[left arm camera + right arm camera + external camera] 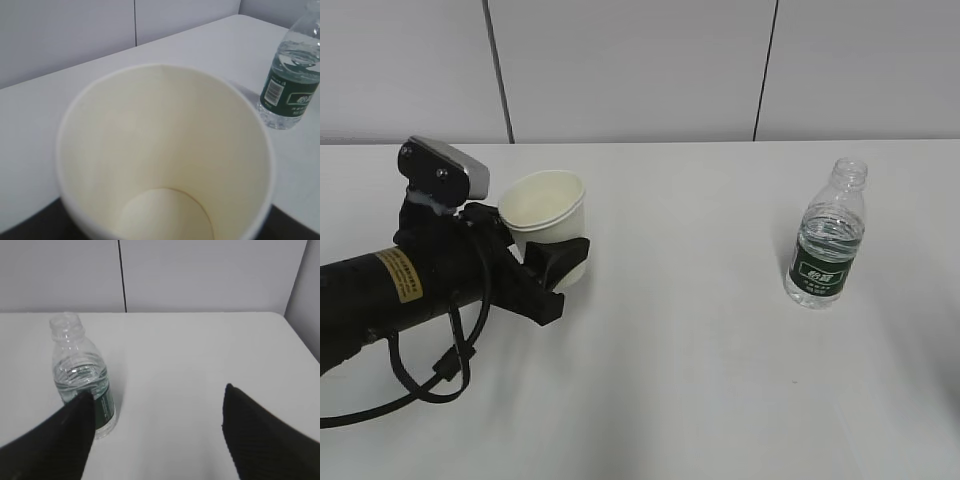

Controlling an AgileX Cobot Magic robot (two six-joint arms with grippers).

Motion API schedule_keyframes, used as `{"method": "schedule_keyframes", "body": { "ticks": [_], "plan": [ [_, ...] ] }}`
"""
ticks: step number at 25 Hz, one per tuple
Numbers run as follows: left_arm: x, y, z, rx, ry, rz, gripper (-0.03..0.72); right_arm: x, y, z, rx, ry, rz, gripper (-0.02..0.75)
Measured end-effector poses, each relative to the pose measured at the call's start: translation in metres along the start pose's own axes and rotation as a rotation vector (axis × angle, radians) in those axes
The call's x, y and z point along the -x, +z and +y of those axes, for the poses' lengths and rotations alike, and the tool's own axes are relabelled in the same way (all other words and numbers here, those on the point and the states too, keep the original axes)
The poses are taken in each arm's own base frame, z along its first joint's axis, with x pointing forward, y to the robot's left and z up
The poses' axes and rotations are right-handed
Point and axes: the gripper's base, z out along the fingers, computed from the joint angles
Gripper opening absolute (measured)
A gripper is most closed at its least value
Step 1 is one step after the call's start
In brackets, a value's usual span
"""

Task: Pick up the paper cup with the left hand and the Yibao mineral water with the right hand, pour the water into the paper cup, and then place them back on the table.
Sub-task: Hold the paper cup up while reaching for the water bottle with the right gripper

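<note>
The bottle has water above its label and its top is open, so the robot's right gripper should next grab its labelled lower body (820, 272) to hold the bottle steady.
The cream-white paper cup (545, 222) is at the left of the white table (700, 390). My left gripper (552, 264) is shut on its lower wall, and the cup leans slightly. Whether its base touches the table I cannot tell. In the left wrist view the cup's empty inside (165, 150) fills the frame and hides the jaws. The Yibao mineral water (827, 242) stands upright and capless at the right, part full; it also shows in the left wrist view (292, 85). My right gripper (157, 402) is open and empty, raised well over the table. The bottle (82, 375) stands just beyond its left fingertip (82, 407).
A grey panelled wall (640, 70) runs behind the table's far edge. The table's right edge (300, 340) shows in the right wrist view. A black cable (430, 385) hangs in a loop from the left arm.
</note>
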Motion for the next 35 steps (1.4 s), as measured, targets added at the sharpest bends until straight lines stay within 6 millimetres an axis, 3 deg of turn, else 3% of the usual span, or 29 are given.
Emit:
{"method": "schedule_keyframes", "body": {
  "ticks": [10,17,23,35],
  "plan": [
    [0.0,0.0,0.0,0.002,-0.002,0.0,0.411,-0.022,0.046,0.016,0.182,-0.104,0.061,0.585],
    [0.0,0.0,0.0,0.003,-0.003,-0.001,0.411,-0.028,0.075,0.021,0.244,-0.099,0.098,0.587],
    [0.0,0.0,0.0,0.005,-0.005,-0.001,0.411,-0.04,0.098,0.026,0.29,-0.055,0.099,0.647],
    [0.0,0.0,0.001,0.006,-0.005,0.0,0.412,-0.077,0.154,0.031,0.344,-0.013,0.14,0.659]
  ]
}}
